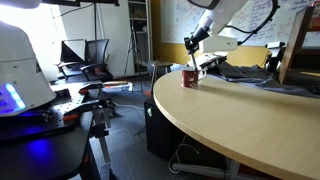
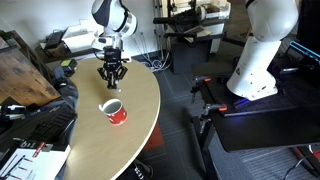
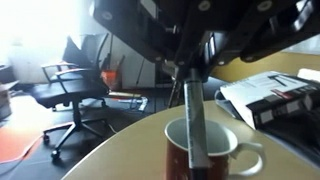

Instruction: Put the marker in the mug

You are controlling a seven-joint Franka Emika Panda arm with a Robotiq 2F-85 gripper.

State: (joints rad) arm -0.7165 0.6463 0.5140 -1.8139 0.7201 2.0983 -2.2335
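The marker's lower end passes in front of the mug's near rim (image 1: 190,71) (image 3: 217,155), so the marker should go about 6 cm across, over the mug's opening, and about 1 cm down before my gripper releases it.
My gripper (image 3: 188,72) is shut on the marker (image 3: 193,125), a slim silver-grey stick that hangs straight down. In the wrist view the marker's lower end passes in front of the near rim of the red mug (image 3: 175,160), which has a pale rim and a light handle on its right. In both exterior views the gripper (image 1: 193,43) (image 2: 110,72) hovers above the mug (image 1: 190,77) (image 2: 114,111), which stands upright on the round wooden table (image 1: 240,120) (image 2: 140,90). The marker's tip is not yet inside the mug.
Papers and a dark device (image 3: 280,95) lie on the table beyond the mug. A black office chair (image 3: 75,95) stands on the floor past the table's edge. A dark bag (image 2: 55,90) and clutter sit beside the table. A large white machine (image 2: 260,50) stands nearby.
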